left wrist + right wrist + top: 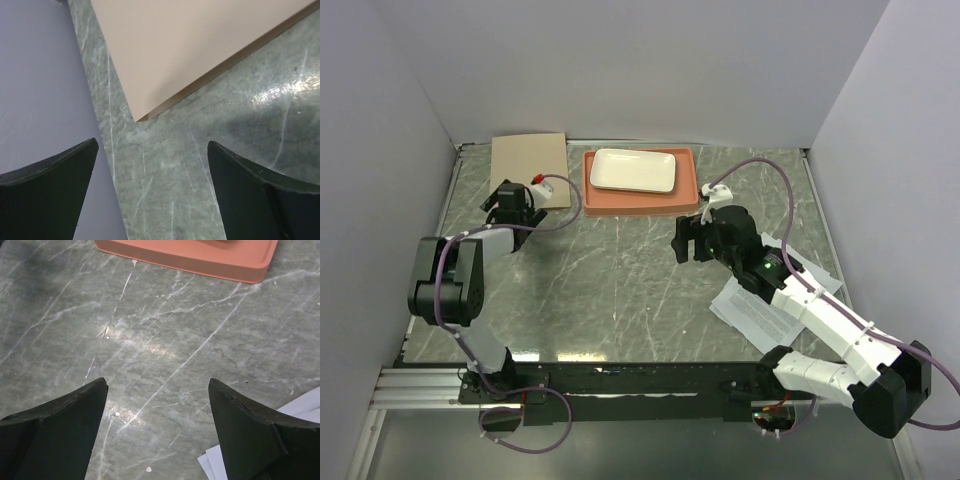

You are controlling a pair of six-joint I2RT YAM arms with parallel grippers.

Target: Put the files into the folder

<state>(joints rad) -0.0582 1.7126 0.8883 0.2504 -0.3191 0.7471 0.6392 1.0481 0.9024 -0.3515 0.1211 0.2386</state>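
Observation:
The left gripper grabs the tan-brown folder by its near corner [143, 110] beside the grey wall next. This leaves the folder's opposite side free for my right gripper.
The tan-brown folder [529, 169] lies closed and flat at the far left of the table; its near corner shows in the left wrist view [200, 45]. My left gripper [508, 205] is open and empty, just in front of that corner [152, 145]. The white printed files [760, 310] lie at the right, partly hidden under my right arm; their corners show in the right wrist view [305, 407]. My right gripper [686, 238] is open and empty above bare table, left of the files [157, 382].
An orange tray [640, 196] holding a white rectangular plate [633, 171] stands at the back middle; its edge shows in the right wrist view [200, 262]. Grey walls enclose the green marble table [610, 290] at left, back and right.

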